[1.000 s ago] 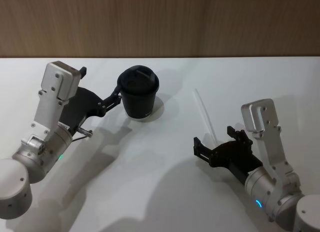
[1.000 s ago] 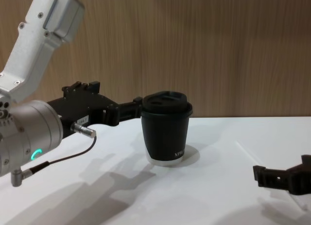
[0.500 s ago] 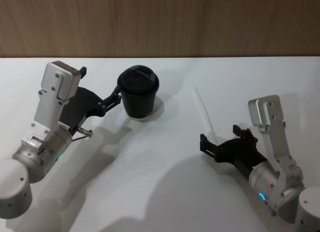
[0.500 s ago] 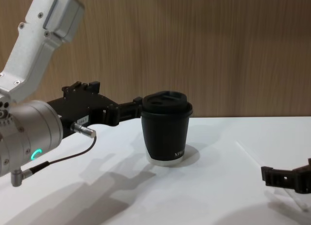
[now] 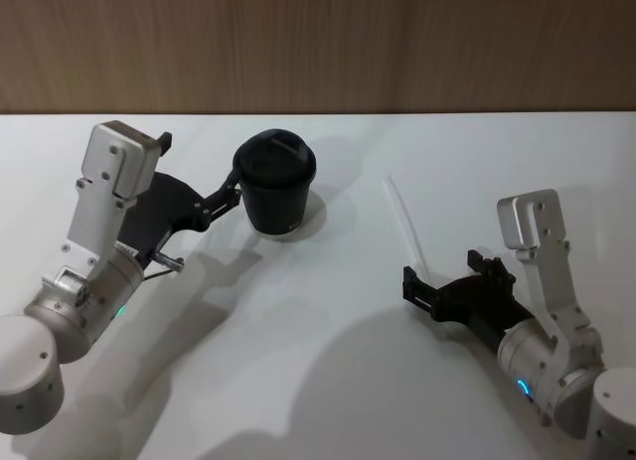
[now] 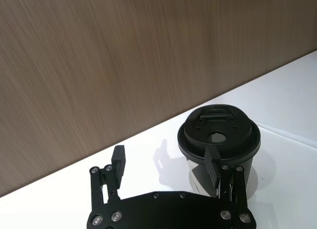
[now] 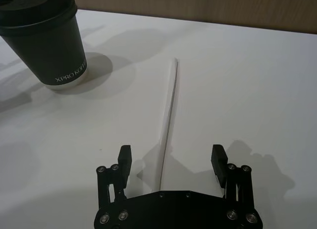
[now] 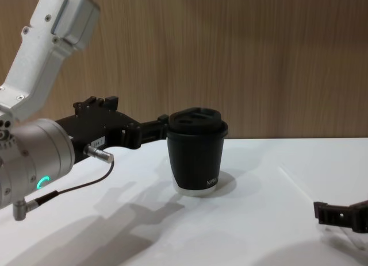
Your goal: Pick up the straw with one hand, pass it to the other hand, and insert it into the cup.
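Note:
The straw needs to be grabbed next by its tip end (image 5: 425, 278) with my right gripper, which leaves the straw's long body (image 5: 403, 220) free for the other hand.
The black cup (image 5: 275, 182) with its domed lid stands upright at the back of the white table. The thin white straw (image 5: 405, 225) lies flat to its right, pointing away from me. My right gripper (image 5: 442, 269) is open low over the table, and the straw's near end (image 7: 167, 125) lies between its two fingers (image 7: 217, 154) without touching either. My left gripper (image 5: 199, 167) is open too, held level at the cup's left. One of its fingers (image 6: 213, 164) is close against the cup's side (image 6: 220, 140); the cup (image 8: 197, 151) is not between the fingers.
A wooden wall (image 5: 318, 43) closes off the table's far edge. The white tabletop (image 5: 298, 361) carries only the arms' shadows between the two grippers and toward me. A thin cable (image 8: 69, 188) hangs from the left wrist.
My right gripper has moved to the right and down, at the straw's near end. The left arm, the cup and the straw have not moved.

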